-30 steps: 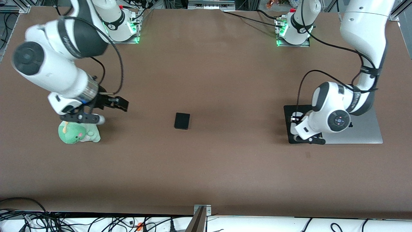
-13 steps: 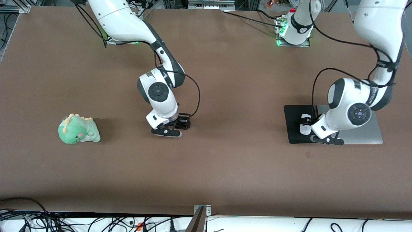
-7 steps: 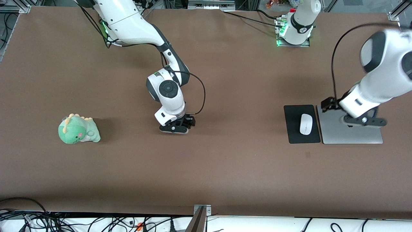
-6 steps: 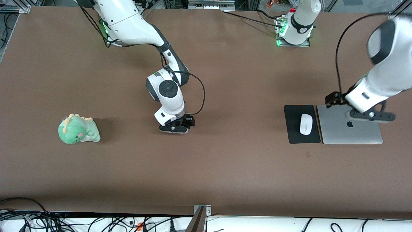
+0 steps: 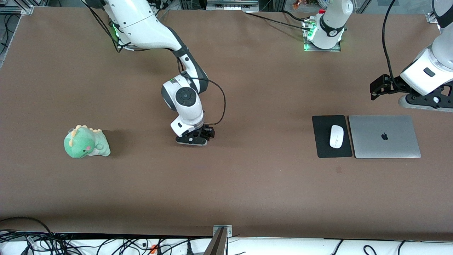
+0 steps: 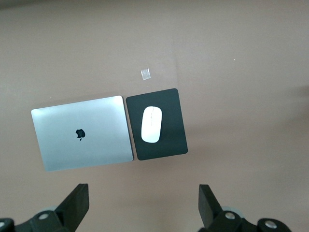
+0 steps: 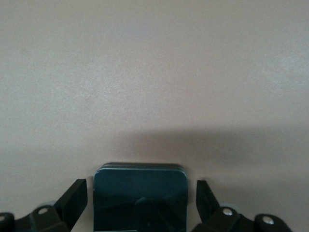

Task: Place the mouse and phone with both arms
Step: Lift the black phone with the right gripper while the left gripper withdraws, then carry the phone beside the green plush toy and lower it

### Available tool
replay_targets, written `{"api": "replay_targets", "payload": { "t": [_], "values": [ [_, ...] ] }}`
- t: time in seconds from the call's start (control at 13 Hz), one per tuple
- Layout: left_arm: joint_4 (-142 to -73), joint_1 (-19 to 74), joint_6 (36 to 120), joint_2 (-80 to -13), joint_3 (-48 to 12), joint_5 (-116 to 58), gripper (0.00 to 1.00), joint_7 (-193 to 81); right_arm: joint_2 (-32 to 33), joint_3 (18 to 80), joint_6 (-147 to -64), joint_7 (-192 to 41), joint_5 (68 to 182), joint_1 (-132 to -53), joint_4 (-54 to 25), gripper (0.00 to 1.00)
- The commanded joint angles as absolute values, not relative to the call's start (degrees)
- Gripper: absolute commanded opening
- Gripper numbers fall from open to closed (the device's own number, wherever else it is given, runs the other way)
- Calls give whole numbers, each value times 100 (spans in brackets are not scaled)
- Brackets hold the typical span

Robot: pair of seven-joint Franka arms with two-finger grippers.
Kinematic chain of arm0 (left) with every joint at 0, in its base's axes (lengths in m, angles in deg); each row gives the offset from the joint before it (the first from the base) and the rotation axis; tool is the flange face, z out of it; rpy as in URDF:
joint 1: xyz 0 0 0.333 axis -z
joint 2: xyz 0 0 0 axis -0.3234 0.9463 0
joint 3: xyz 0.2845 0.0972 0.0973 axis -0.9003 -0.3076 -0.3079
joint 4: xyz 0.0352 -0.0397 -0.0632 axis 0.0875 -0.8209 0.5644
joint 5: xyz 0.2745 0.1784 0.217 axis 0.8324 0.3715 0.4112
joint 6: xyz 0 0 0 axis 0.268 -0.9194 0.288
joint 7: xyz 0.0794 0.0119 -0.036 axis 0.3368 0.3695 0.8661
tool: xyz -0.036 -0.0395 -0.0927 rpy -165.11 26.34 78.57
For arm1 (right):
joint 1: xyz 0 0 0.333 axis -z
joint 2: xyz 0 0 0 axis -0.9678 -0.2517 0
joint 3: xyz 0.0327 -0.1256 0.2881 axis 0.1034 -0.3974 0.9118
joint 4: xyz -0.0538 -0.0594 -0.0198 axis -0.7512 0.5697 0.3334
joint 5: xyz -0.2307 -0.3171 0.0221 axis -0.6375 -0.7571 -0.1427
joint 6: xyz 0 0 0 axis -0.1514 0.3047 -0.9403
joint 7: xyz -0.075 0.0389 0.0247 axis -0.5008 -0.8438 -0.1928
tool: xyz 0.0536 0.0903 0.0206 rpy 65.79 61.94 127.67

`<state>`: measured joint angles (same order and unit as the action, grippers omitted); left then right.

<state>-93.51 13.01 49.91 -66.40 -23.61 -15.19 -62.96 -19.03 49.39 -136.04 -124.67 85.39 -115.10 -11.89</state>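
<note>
My right gripper should close: its fingers are low beside the black phone's sides, just short of the phone's far end.
The white mouse (image 5: 336,136) lies on the black mouse pad (image 5: 321,143) toward the left arm's end of the table; it also shows in the left wrist view (image 6: 151,124). My left gripper (image 5: 378,88) is open and empty, up in the air over bare table beside the pad and laptop; its open fingers also show in the left wrist view (image 6: 142,208). My right gripper (image 5: 204,134) is down at the table's middle and hides the phone in the front view. In the right wrist view the black phone (image 7: 140,198) lies between the open fingers (image 7: 76,195), with a gap on each side.
A closed silver laptop (image 5: 384,136) lies right beside the mouse pad. A green plush dinosaur (image 5: 86,142) sits toward the right arm's end. A small tape mark (image 5: 338,170) is on the table nearer the front camera than the pad.
My left gripper let go of the mouse on the pad and rose away toward its own end. My right gripper swung from the plush dinosaur to the phone and lowered around it.
</note>
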Motion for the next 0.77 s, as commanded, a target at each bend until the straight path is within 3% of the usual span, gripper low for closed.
{"api": "replay_targets", "payload": {
  "t": [0.0, 0.15, 0.31, 0.54, 0.69],
  "values": [
    [-9445, 1411, 4876, -6793, -2442, -1685, 100, -6330, -1935, 4867, -13732, -12629, 8402, -11594, -1261, 99],
    [-9778, 1787, 4902, -7039, -2897, -1685, 100, -6269, -1935, 4867, -13723, -12620, 8323, -11594, -1252, 90],
    [-10131, 2210, 5016, -7311, -3495, -1694, 100, -6268, -1935, 4876, -13697, -12550, 8322, -11559, -1226, 54],
    [-10097, 2335, 5008, -7330, -3656, -1685, 100, -6268, -1882, 4876, -13269, -12454, 8366, -11454, -1016, 16],
    [-10097, 2344, 5016, -7312, -3612, -1694, 100, -6260, -1891, 4884, -12296, -12244, 8393, -11252, -394, 14]
  ]
}}
